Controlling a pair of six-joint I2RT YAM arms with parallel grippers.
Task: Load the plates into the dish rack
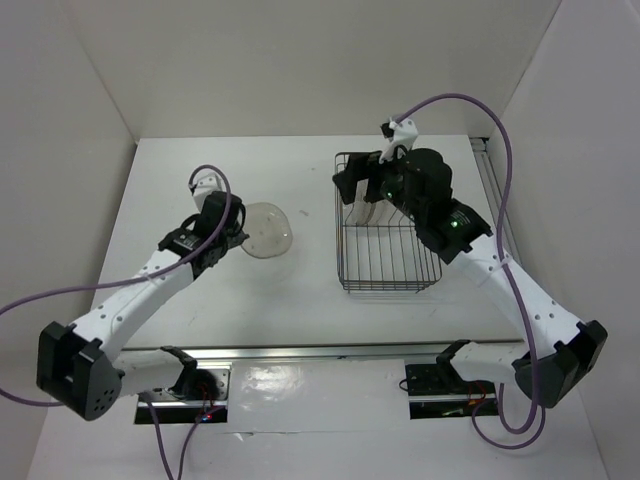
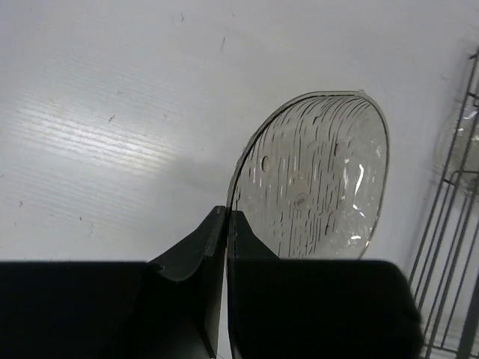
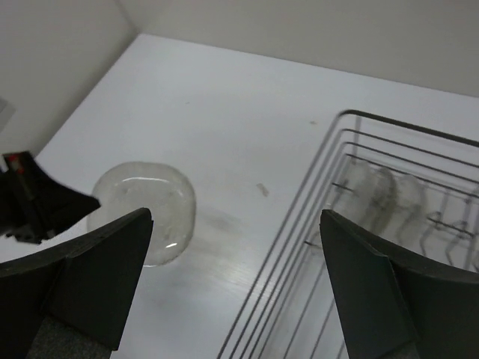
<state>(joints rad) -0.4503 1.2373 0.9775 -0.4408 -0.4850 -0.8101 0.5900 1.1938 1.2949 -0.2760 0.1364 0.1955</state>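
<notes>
The right gripper should next grab the clear plate (image 1: 266,230) by the plate's rim, opposite the left gripper, so that it can load the plate edgewise into the dish rack.
A clear plate (image 1: 266,230) is held over the white table left of the dish rack (image 1: 390,289). My left gripper (image 1: 238,234) is at the plate's left rim, and in the left wrist view its jaws (image 2: 227,215) are pinched on the edge of the clear plate (image 2: 322,179). My right gripper (image 1: 362,186) hangs wide open over the rack's far left corner, holding nothing. The right wrist view shows the open gripper (image 3: 236,232), the clear plate (image 3: 150,202) over the table, and pale plates (image 3: 378,193) standing upright between the prongs of the rack (image 3: 404,124).
White walls enclose the table on the left, back and right. The rack's wire side (image 2: 449,247) stands close to the right of the held plate. Purple cables loop over both arms.
</notes>
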